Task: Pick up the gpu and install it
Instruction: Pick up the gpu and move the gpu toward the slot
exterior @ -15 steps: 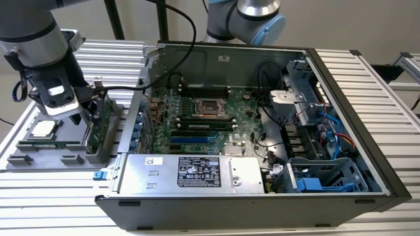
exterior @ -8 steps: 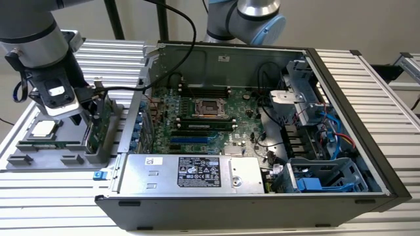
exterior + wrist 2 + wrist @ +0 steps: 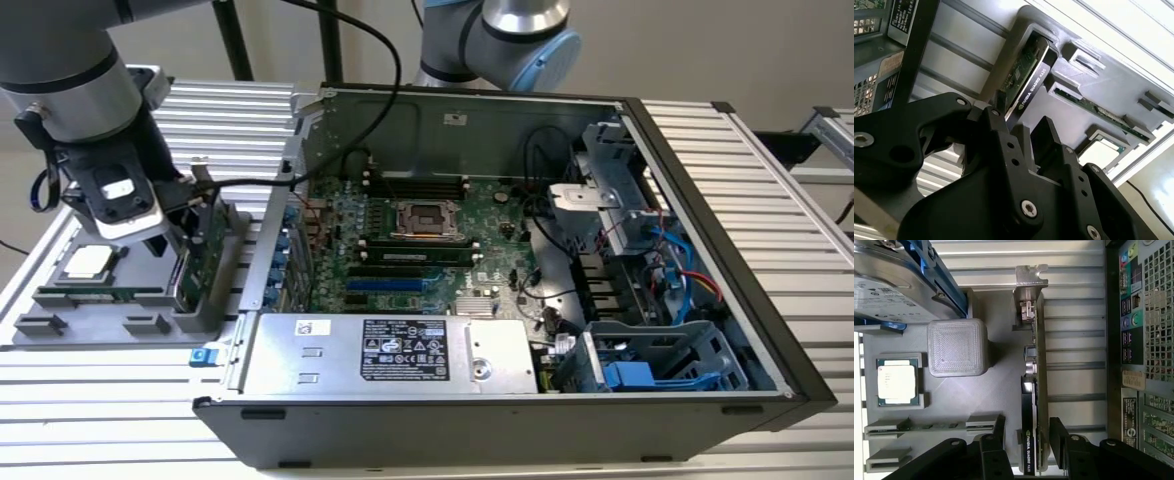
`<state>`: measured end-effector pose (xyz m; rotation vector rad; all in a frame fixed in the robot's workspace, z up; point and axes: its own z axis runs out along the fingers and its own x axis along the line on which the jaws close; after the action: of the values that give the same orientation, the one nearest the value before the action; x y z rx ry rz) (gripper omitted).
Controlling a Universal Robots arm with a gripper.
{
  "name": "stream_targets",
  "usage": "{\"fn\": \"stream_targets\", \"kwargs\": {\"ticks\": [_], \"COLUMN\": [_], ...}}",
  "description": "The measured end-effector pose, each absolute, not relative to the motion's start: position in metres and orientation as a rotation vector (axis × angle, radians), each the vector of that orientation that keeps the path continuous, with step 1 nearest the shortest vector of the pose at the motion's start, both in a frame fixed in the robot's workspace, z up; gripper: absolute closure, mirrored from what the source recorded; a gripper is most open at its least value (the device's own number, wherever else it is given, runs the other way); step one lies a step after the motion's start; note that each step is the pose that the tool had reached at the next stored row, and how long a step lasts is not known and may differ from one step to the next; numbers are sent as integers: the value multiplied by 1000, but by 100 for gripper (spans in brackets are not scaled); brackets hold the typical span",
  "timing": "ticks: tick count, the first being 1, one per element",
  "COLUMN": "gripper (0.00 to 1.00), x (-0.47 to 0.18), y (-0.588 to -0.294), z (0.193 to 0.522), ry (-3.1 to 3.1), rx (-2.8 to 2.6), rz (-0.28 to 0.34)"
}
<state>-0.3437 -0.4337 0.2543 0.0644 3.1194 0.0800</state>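
The silver bracket bends out wide at one end of the GPU, so I should next grip the GPU across the flat black cooler end with my gripper to pick it up.
The gpu stands on edge in a slot of the grey holder tray, at the exterior view's left beside the open computer case. It is a green card with a black cooler and a silver bracket at its far end. My gripper hangs right over it. In both wrist views the black fingers straddle the card's near end, one on each side, with small gaps. The gripper is open and holds nothing. In the second wrist view the gpu runs away from the gripper.
The tray also holds a processor chip, a thin memory stick, a grey block and a hard drive in a blue frame. The open case shows the motherboard, expansion slots and power supply.
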Motion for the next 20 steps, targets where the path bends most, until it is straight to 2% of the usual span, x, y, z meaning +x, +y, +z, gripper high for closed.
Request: {"fn": "stream_targets", "kwargs": {"ticks": [20], "gripper": [0], "x": [-340], "y": [-431], "z": [246], "ry": [3119], "rx": [64], "rz": [80]}}
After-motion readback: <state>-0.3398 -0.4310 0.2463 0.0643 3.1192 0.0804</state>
